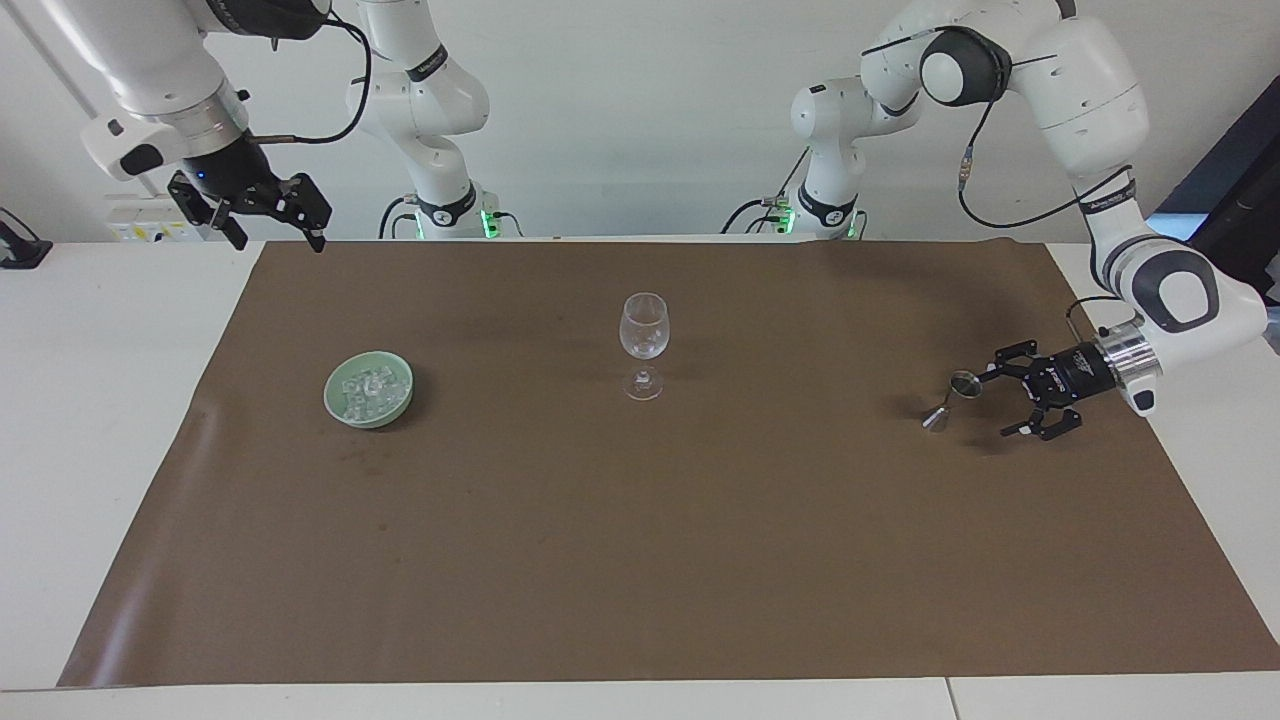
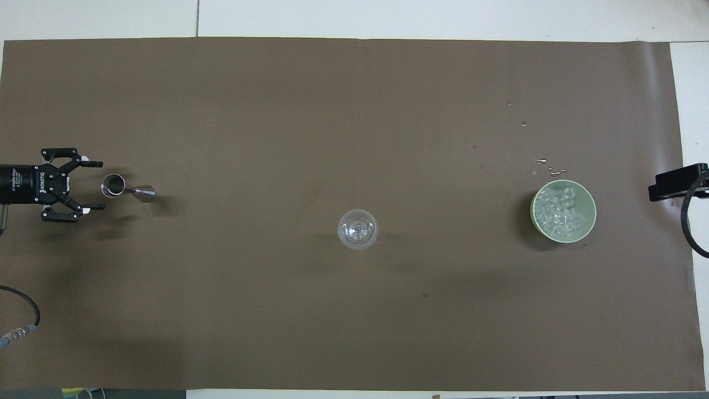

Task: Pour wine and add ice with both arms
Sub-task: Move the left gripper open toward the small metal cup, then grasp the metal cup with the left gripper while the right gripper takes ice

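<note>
My left gripper will next take hold of the jigger by its narrow middle (image 2: 130, 190), because the jigger widens into a sloping cup at each end (image 2: 114, 185).
A small steel jigger (image 1: 953, 397) stands on the brown mat toward the left arm's end; it also shows in the overhead view (image 2: 126, 189). My left gripper (image 1: 995, 404) (image 2: 101, 185) is open and low, lying level, its fingertips just reaching either side of the jigger's upper cup. An empty wine glass (image 1: 643, 336) (image 2: 358, 229) stands mid-mat. A pale green bowl (image 1: 331, 392) (image 2: 534, 215) holds the ice (image 1: 368, 386) (image 2: 562, 213) toward the right arm's end. My right gripper (image 1: 280, 238) is open and waits high over the mat's corner by its base.
The brown mat (image 1: 640, 560) covers most of the white table. Several water drops (image 2: 549, 164) lie on the mat just farther from the robots than the bowl. A cable (image 2: 19, 324) hangs at the left arm's side.
</note>
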You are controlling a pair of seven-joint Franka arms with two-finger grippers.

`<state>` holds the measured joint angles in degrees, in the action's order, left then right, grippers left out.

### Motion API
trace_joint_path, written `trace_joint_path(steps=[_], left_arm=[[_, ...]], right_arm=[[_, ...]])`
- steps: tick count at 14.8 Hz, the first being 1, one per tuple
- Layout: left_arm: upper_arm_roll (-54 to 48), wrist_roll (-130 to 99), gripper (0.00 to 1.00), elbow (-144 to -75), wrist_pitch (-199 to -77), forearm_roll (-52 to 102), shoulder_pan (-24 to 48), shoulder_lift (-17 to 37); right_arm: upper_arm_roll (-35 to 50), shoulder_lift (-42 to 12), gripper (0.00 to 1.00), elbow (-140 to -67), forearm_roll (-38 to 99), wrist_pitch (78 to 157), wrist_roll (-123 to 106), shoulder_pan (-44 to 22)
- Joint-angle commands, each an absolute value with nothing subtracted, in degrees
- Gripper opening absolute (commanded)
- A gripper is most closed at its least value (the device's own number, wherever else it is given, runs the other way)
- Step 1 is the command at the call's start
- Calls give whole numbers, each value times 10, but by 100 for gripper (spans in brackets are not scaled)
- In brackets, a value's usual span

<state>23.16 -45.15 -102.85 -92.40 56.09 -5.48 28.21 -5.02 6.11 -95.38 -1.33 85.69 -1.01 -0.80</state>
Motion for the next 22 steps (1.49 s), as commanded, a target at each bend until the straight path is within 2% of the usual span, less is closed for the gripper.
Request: trace_joint_path(steps=[1,4,7,12,14,18,22], left_arm=[[235,-455,100,-1107,-947,597,-54,233],[234,-441,100,-1130,-948,624,-48,224],[234,-390,100,-1183,-982,673,-40,208],[234,-392,100,-1216,-1020,733,-24,202],[234,-390,95,-1228,-1026,743,-12,199],[234,-390,91,-1229,-1026,750,-13,198],[234,-389,69,-1236,-1024,760,-16,193]], right_arm=[[-47,67,100,-962,-5,860,-13,-2],[-47,67,100,-962,-5,860,-13,-2],[-47,67,100,-962,-5,860,-13,-2],[-47,69,100,-964,-5,856,-17,-6],[-47,73,100,-985,-4,878,-16,-9],[-47,92,100,-1104,25,1009,-15,-18],[-47,88,100,-1218,25,1114,-17,-22]])
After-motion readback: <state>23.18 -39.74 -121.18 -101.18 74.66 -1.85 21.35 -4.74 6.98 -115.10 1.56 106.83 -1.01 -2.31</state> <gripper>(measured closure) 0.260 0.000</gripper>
